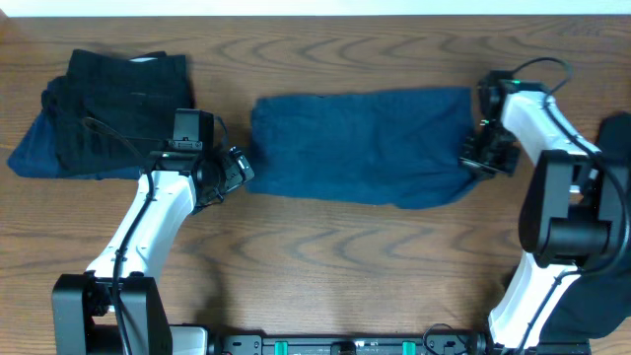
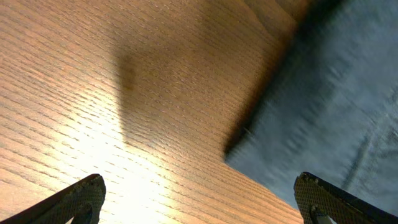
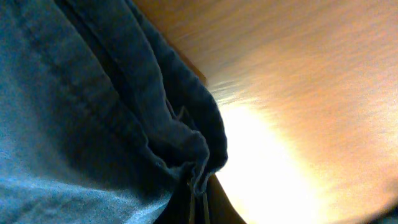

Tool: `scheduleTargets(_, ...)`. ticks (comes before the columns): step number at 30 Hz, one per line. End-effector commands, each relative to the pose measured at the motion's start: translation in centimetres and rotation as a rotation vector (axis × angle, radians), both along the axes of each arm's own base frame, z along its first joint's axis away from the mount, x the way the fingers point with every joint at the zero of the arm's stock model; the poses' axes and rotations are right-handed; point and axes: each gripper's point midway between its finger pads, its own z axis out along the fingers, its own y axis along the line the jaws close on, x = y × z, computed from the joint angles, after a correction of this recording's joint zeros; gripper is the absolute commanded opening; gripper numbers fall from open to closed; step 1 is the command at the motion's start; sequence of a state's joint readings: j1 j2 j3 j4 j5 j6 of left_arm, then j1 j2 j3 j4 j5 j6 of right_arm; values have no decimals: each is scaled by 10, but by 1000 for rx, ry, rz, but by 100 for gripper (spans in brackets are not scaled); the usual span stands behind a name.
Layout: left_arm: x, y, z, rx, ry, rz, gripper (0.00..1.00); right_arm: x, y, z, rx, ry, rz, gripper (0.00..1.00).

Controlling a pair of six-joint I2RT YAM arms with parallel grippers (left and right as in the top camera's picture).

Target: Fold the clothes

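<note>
The open end of the shorts needs to be folded over the rest, so the left gripper should next grab the dark blue denim shorts (image 1: 360, 146) by that end's edge.
The dark blue denim shorts (image 1: 360, 146) lie flat, folded lengthwise, across the middle of the table. My right gripper (image 1: 480, 158) is shut on the shorts' right edge; the right wrist view shows the denim (image 3: 112, 112) bunched and pinched between the fingers. My left gripper (image 1: 235, 170) is open just off the shorts' left edge; in the left wrist view the fingers (image 2: 199, 202) are spread wide over bare wood, with the denim's corner (image 2: 323, 118) to the right. A stack of folded dark clothes (image 1: 104, 113) sits at the far left.
The wooden table (image 1: 325, 266) runs to a white strip at the far edge. A blue cloth (image 1: 619, 133) shows at the right edge behind the right arm.
</note>
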State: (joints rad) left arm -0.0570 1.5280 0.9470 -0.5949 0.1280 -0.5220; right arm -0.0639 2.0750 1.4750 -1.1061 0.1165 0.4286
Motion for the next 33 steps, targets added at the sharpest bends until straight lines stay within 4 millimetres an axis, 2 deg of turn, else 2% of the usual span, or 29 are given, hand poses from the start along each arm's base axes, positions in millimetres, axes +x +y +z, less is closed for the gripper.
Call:
scheduleTargets(1,5,-6,7,-27,-20,-24,98,4,-13,20,-68,-37,95,9)
scheduleTargets(3,8,-14,9,-67,-33,-49,98,7,-14,23,-71,-51,120,15)
scheduleTargets(7,17,-37,18,-157,-104,-202,98,20,-18,42,-93,-125,93,16)
scheduleTargets(10,23,-47,24,-186,-158,-299,98,35,-18,72,-103,-221,89,16)
scheduleTargets(12,26,-50,25,-192,-177,-321,98,46,-17,99,-102,-306,82,17)
scheduleTargets(16,30,-50,15,-193,-161,-319,98,60,-3,143,-36,-457,97,19)
scheduleTargets(18,33,-50,5,-195,-146,-317,98,63,9,157,14,-511,138,19)
scheduleTargets(21,42,-51,-9,-195,-149,-318,98,62,26,166,76,-538,187,19)
scheduleTargets(27,63,-69,-29,-275,-207,-399,98,53,54,162,122,-498,288,19)
scheduleTargets(33,60,-79,-56,-344,-160,-413,98,53,71,162,133,-496,328,18)
